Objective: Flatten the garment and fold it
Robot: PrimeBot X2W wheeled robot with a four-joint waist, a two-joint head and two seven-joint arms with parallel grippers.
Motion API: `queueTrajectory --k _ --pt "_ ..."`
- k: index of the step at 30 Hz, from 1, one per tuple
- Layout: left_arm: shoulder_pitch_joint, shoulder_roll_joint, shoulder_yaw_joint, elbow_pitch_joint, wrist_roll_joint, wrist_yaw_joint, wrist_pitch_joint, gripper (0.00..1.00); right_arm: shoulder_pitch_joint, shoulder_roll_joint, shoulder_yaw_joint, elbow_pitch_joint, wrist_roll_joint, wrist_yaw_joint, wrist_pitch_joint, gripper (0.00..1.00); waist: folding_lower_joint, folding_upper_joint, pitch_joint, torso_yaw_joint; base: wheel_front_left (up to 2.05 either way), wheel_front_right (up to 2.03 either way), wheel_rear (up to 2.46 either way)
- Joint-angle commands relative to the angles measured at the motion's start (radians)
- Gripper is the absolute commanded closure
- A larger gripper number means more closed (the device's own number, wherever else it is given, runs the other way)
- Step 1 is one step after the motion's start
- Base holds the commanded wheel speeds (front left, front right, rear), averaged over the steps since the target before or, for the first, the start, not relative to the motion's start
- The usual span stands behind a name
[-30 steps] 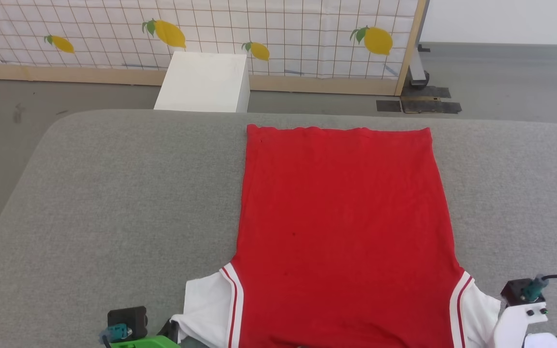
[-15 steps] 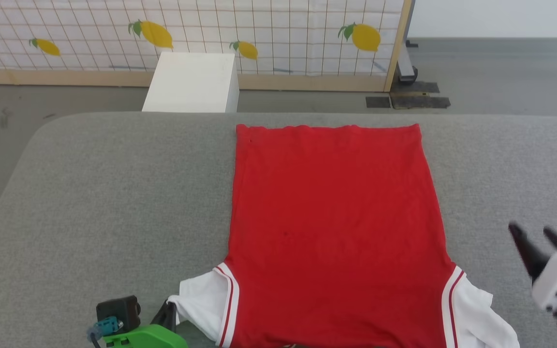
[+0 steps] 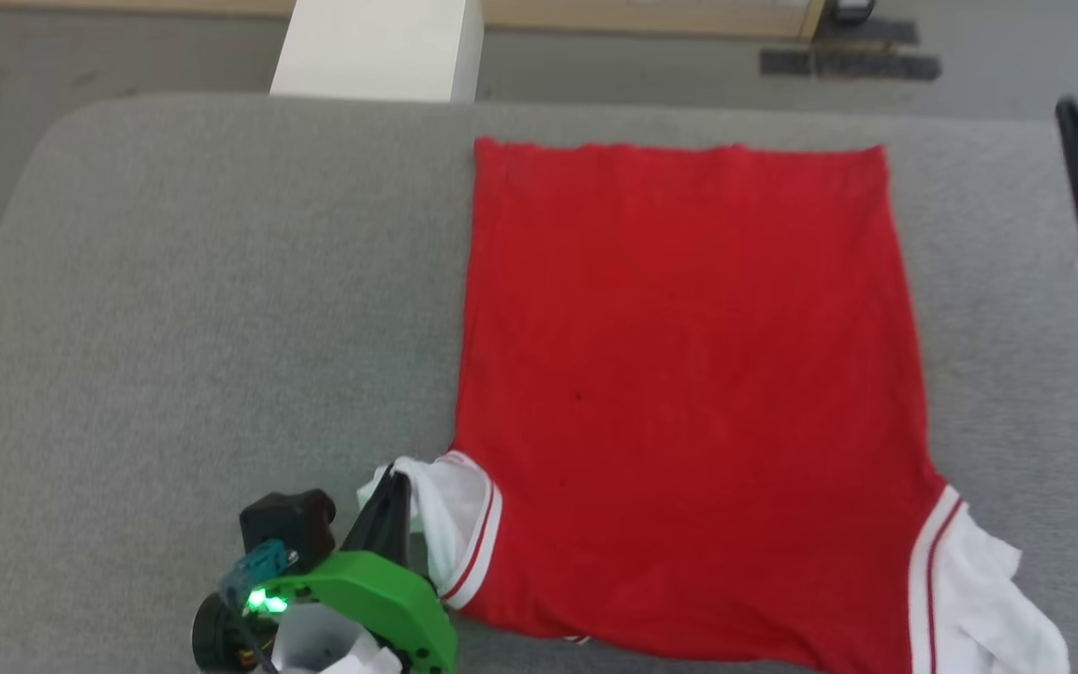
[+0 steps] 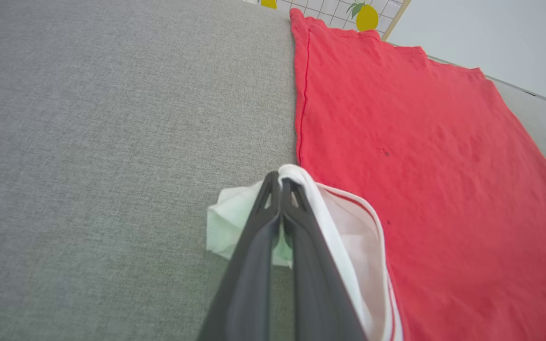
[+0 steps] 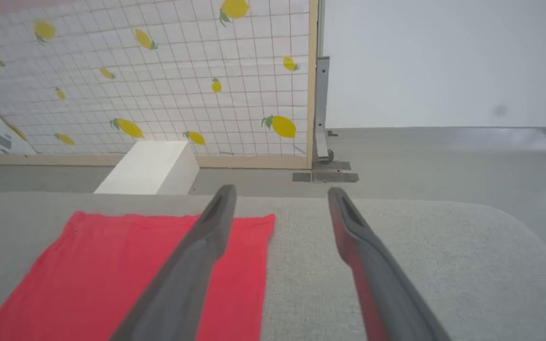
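I need to grab the jersey next with my right gripper by the hem corner (image 3: 485, 151) in line with the held white sleeve (image 3: 451, 517), to fold it lengthwise.
The garment (image 3: 689, 374) is a red jersey lying flat on the grey padded table (image 3: 221, 281), hem at the far side and white sleeves nearest me. My left gripper (image 3: 396, 482) is shut on the edge of the left white sleeve (image 3: 455, 524), which is lifted and bunched; the left wrist view shows the left gripper (image 4: 280, 177) pinching the plain white sleeve edge (image 4: 330, 208). My right gripper (image 3: 1077, 117) hangs open above the table's far right, beside the garment. In the right wrist view the right gripper (image 5: 281, 190) is open over the hem corner (image 5: 254, 227). The right sleeve (image 3: 979, 590) lies crumpled and free.
A white box (image 3: 380, 47) stands on the floor just beyond the table's far edge. Behind it is a lemon-patterned screen (image 5: 159, 71) with a wooden frame. Bare grey tabletop (image 4: 88, 142) stretches to the left of the garment.
The head camera has tilted down. My right gripper has opened, left the right sleeve and risen toward the far right. The left sleeve is now lifted and bunched in the left gripper.
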Motion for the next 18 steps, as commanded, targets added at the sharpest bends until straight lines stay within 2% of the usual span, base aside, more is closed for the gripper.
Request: queueTrajectory --k 1,6,9,13,18 --pt "-0.023 -0.007 -0.006 -0.013 0.024 0.010 -0.009 1.00 -0.060 -0.025 0.021 0.032 -0.024 -0.001 0.013 0.00 -0.0001 -0.0001 0.146 0.094 0.00 0.00 0.00" --pt "-0.044 -0.032 -0.034 -0.062 0.065 0.039 -0.017 1.00 -0.258 -0.088 0.061 0.175 -0.055 -0.001 0.124 0.00 -0.0001 -0.0001 0.261 0.159 0.00 0.00 0.00" --pt "-0.053 -0.045 -0.050 -0.079 0.076 0.042 -0.022 1.00 -0.335 -0.125 0.083 0.255 -0.114 -0.001 0.239 0.00 -0.0001 -0.0001 0.311 0.201 0.00 0.00 0.00" --pt "-0.069 -0.064 -0.072 -0.094 0.087 0.040 -0.031 1.00 -0.397 -0.169 0.123 0.310 -0.175 -0.001 0.368 0.00 -0.0001 -0.0001 0.362 0.243 0.00 0.00 0.00" --pt "-0.079 -0.089 -0.088 -0.087 0.085 0.035 -0.049 1.00 -0.417 -0.198 0.165 0.333 -0.185 -0.001 0.453 0.00 -0.0001 -0.0001 0.401 0.267 0.00 0.00 0.00"
